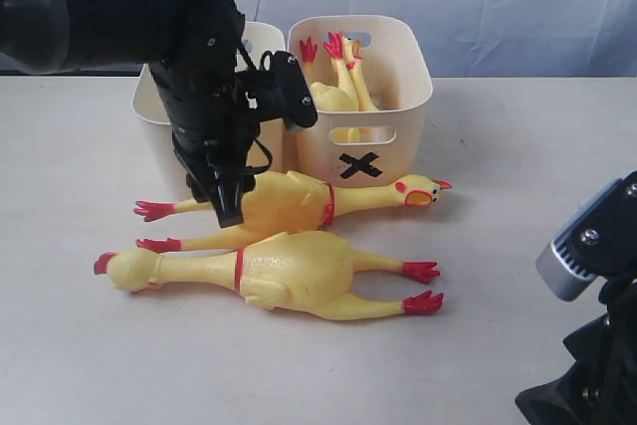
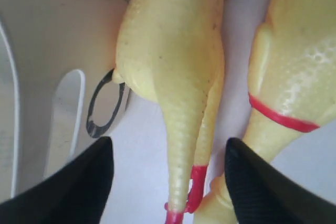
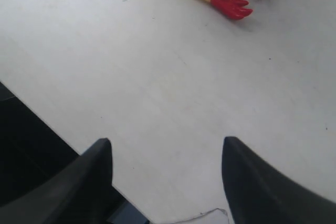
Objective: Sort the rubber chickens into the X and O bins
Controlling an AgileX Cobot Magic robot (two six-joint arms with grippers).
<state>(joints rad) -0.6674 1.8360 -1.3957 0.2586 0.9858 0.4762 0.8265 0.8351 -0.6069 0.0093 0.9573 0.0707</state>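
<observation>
I need to grab the rear rubber chicken by its yellow legs with my left gripper next. Then it can be sorted into the O bin (image 1: 149,111) (image 2: 68,24).
Two large yellow rubber chickens lie on the table before the bins: the rear one (image 1: 289,201) with its head to the right, the front one (image 1: 289,271) with its head to the left. Two smaller chickens (image 1: 338,87) stand, one legs-up and one head-up, inside the X bin (image 1: 398,136). The O bin (image 1: 149,111) sits left of it, mostly behind my left arm; its black O (image 2: 105,103) shows in the left wrist view. My left gripper (image 2: 168,140) is open, astride the rear chicken's (image 2: 173,66) legs, touching neither side. My right gripper (image 3: 166,140) is open over bare table.
The right arm (image 1: 597,345) stands at the near right corner. In the right wrist view the front chicken's red feet (image 3: 231,4) lie far from the jaws, and the table's edge (image 3: 47,124) runs close beside one finger.
</observation>
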